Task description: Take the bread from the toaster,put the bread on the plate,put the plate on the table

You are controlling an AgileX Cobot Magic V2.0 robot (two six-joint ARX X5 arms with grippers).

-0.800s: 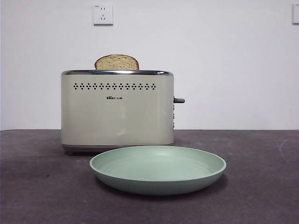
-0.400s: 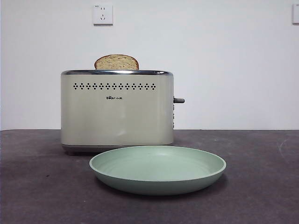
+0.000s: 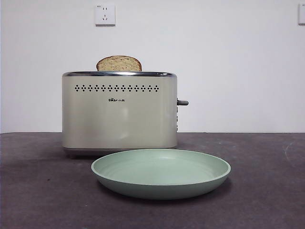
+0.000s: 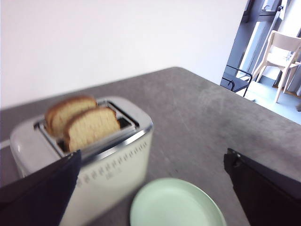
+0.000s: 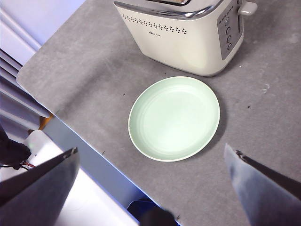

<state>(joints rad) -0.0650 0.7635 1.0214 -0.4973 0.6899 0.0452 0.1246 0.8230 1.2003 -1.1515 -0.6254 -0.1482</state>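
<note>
There is a slice of bread in each slot. My left gripper should next grab the one in the near slot by its exposed crust edge [image 3: 119,58], to take it out and put it onto the plate [image 3: 161,172].
The cream toaster [image 3: 119,114] stands on the dark table [image 3: 267,191], left of the middle. Two slices stand in its slots. The bread [image 4: 63,113], with a darker brown crust, is in the far slot. A speckled, round-topped slice [image 4: 91,128] fills the near slot and hides the bread in the front view. The mint green plate [image 3: 161,172] lies flat on the table just in front of the toaster. My left gripper [image 4: 151,157] hovers open above the toaster [image 4: 113,165] and plate [image 4: 174,205]. High over the plate [image 5: 174,117], my right gripper [image 5: 150,151] is open too. Both hold nothing.
The toaster's lever [image 3: 183,102] sticks out on its right side. A wall socket [image 3: 105,15] sits on the white wall behind. The table's front edge [image 5: 80,136] runs close to the plate in the right wrist view. A chair [image 4: 282,56] stands beyond the table.
</note>
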